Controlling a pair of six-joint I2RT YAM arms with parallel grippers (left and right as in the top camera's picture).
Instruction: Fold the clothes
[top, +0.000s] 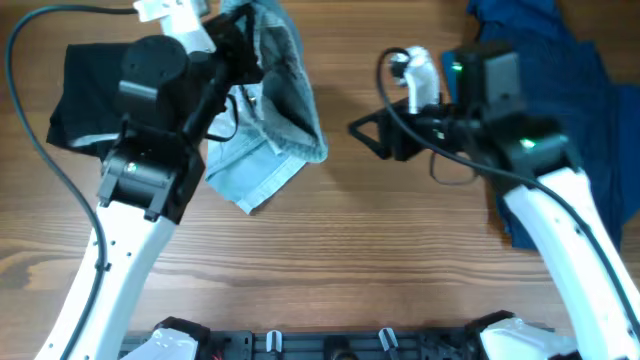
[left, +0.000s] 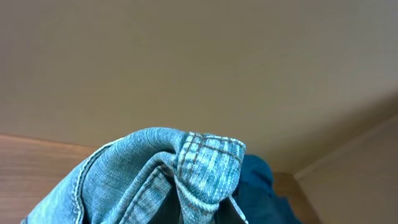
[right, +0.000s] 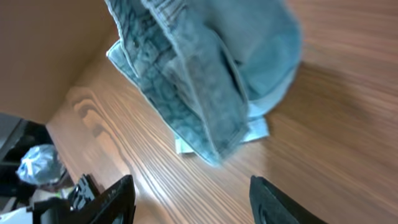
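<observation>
The pale-blue denim shorts (top: 275, 95) need to be spread flat for folding, so my right gripper should next grab the waistband's free hanging end (top: 310, 147), opposite my left gripper.
The pale-blue denim shorts (top: 275, 95) hang from my left gripper (top: 240, 50), lifted at the back left with their lower part on the table. The left wrist view shows a bunched fold of the shorts (left: 205, 168) pinched in the shut jaws. My right gripper (top: 365, 135) is open and empty, to the right of the shorts, pointing at them. The right wrist view shows the hanging shorts (right: 199, 81) ahead of the open fingers (right: 193, 199). A dark blue garment (top: 570, 80) lies at the right. A black white-trimmed garment (top: 85, 95) lies at the left, partly under my left arm.
The wooden table (top: 400, 250) spans the view. The arm bases sit along the front edge (top: 330, 345). A wall and a corner show behind the shorts in the left wrist view (left: 186, 62).
</observation>
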